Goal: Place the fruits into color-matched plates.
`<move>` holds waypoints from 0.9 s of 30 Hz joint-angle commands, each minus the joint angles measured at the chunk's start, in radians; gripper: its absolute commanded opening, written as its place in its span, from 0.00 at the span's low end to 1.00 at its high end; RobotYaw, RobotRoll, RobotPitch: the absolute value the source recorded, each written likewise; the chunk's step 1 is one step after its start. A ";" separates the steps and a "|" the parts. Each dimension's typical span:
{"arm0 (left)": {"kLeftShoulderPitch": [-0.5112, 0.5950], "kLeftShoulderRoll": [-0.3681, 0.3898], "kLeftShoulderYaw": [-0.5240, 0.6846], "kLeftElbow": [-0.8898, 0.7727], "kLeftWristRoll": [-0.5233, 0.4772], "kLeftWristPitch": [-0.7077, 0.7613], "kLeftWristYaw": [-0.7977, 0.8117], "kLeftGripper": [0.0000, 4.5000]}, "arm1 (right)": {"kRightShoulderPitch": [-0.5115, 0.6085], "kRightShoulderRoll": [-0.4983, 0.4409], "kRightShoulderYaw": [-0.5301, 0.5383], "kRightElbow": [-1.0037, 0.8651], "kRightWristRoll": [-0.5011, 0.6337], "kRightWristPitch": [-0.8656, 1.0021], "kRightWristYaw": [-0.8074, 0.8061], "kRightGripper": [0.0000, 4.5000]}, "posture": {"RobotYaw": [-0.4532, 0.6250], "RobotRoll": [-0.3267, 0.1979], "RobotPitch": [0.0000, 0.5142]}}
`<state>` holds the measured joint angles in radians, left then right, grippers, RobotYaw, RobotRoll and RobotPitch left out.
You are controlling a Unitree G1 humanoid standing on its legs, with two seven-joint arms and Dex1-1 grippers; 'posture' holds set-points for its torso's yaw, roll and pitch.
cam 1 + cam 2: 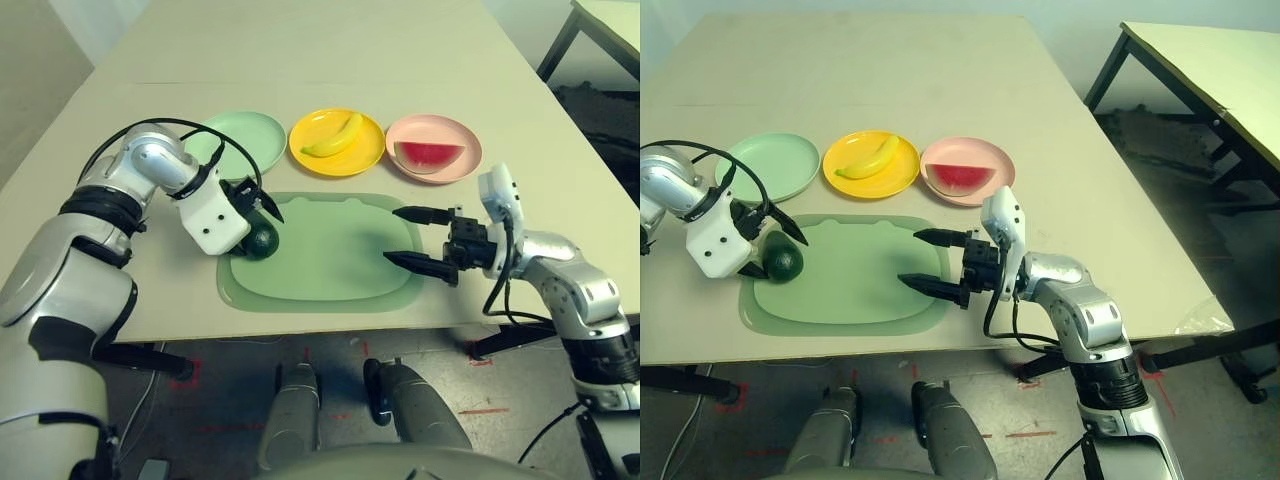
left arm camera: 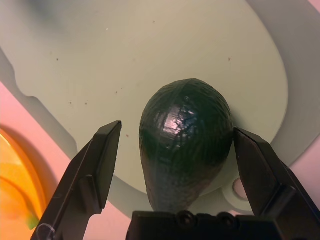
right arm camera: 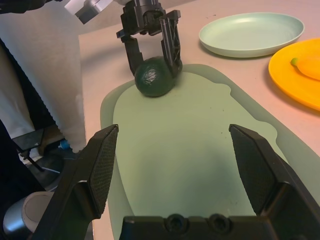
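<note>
The robot's left gripper should close now: its fingers are on either side of the dark green avocado, low over the green mat, so they would catch the avocado.
The dark green avocado lies at the left edge of the large green mat. My left gripper is open and straddles it, one finger on each side; in the left wrist view one finger sits close against the avocado and the other stands off it. The mint green plate is bare. The yellow banana rests in the yellow plate. The watermelon wedge rests in the pink plate. My right gripper is open over the mat's right edge, holding nothing.
The three plates stand in a row just behind the mat. The table's front edge runs close below the mat. A second table stands off to the right, with floor between the two.
</note>
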<state>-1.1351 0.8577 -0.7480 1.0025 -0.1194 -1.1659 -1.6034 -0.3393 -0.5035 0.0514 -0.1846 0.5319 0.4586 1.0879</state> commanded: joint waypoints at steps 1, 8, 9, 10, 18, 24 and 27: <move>0.017 0.004 -0.013 -0.021 -0.006 0.010 -0.011 1.00 | 0.012 -0.001 0.001 -0.017 0.009 -0.004 -0.009 0.99 | 0.28 0.62 0.30; 0.020 0.001 -0.016 -0.027 -0.003 0.013 -0.011 1.00 | 0.013 -0.003 0.001 -0.021 0.011 -0.005 -0.015 0.99 | 0.28 0.62 0.30; 0.021 0.001 -0.015 -0.028 -0.003 0.013 -0.011 1.00 | 0.014 -0.003 0.001 -0.023 0.012 -0.004 -0.016 0.99 | 0.28 0.62 0.30; 0.021 0.000 -0.016 -0.028 -0.002 0.013 -0.011 1.00 | 0.016 -0.004 0.000 -0.026 0.013 -0.004 -0.016 0.99 | 0.28 0.62 0.30; 0.015 -0.001 -0.022 -0.023 0.003 0.029 -0.011 1.00 | 0.023 -0.011 -0.003 -0.034 0.015 -0.003 -0.019 0.99 | 0.27 0.62 0.29; 0.016 0.004 -0.039 -0.045 -0.017 0.069 -0.011 0.64 | 0.029 -0.010 0.001 -0.038 0.015 -0.004 -0.022 1.00 | 0.27 0.62 0.30; 0.015 0.006 -0.042 -0.048 -0.018 0.075 -0.011 0.64 | 0.034 -0.011 0.005 -0.040 0.013 -0.005 -0.021 1.00 | 0.27 0.62 0.30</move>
<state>-1.1280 0.8571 -0.7743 0.9655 -0.1290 -1.0951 -1.6036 -0.3229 -0.5074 0.0515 -0.2081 0.5397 0.4586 1.0678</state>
